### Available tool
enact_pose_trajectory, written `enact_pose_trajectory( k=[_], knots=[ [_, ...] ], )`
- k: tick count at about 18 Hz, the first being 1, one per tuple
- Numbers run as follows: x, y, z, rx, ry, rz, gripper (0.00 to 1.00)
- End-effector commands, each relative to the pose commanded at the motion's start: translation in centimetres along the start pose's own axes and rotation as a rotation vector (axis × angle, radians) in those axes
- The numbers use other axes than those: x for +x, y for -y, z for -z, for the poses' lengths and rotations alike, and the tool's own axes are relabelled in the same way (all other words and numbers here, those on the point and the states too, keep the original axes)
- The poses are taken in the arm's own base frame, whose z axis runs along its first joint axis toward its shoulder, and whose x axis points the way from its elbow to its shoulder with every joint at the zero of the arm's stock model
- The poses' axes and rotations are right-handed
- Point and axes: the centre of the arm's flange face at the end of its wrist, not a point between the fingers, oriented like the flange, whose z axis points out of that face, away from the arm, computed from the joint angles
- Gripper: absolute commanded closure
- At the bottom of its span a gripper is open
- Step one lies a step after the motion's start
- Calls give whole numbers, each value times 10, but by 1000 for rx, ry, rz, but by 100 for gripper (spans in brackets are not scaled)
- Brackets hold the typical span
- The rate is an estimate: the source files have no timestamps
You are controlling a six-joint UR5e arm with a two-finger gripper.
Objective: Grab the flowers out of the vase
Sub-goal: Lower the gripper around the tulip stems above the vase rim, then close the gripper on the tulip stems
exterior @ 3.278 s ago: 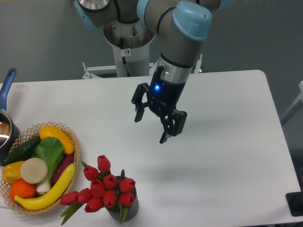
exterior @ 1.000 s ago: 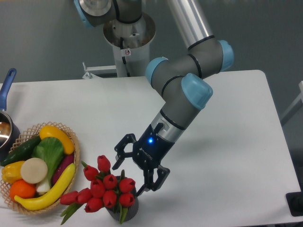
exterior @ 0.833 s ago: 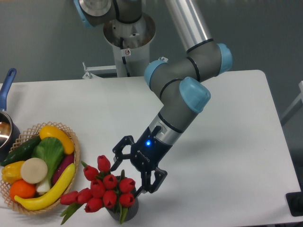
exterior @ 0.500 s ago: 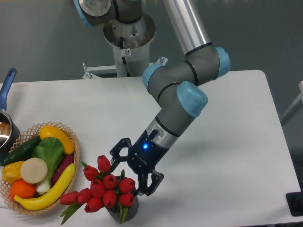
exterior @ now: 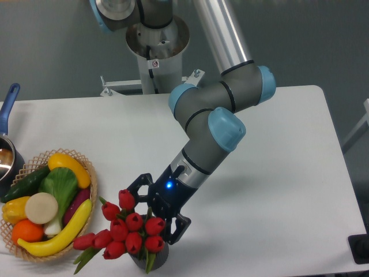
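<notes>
Next, my gripper grabs the flowers (exterior: 130,229) by their stems beneath the red buds and lifts the flowers out of the dark vase (exterior: 154,258).
The flowers (exterior: 130,229), a bunch of red tulip buds with green leaves, stand in the small dark ribbed vase (exterior: 154,258) at the table's front edge. Some buds and leaves droop to the left toward the basket. My gripper (exterior: 151,213) is open, tilted down and to the left. Its fingers straddle the upper right side of the bunch. One finger (exterior: 135,185) is behind the top bud. The other finger (exterior: 176,229) is beside the right-hand buds, just above the vase's mouth. It holds nothing.
A woven basket (exterior: 91,183) with a banana, yellow peppers, an orange and greens sits just left of the flowers. A blue-handled pot (exterior: 8,105) is at the far left edge. The robot base (exterior: 154,43) stands behind the table.
The gripper has come down from mid-table and moved left, onto the bunch. In the last second it slid further left and lower around the buds, still open. The flowers have not moved.
</notes>
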Motion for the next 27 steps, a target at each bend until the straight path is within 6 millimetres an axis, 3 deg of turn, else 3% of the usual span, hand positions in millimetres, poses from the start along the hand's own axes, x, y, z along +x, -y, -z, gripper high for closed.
enact_pose_trajectory(
  k=[5,13,23,27],
  knots=[
    [0,-1,-1,0,-1,3,33],
    [-2,4,-2,3,-1,-6,52],
    [-1,9,7,38,-4,15,53],
    [0,19,20,90,-10,31,53]
  ],
)
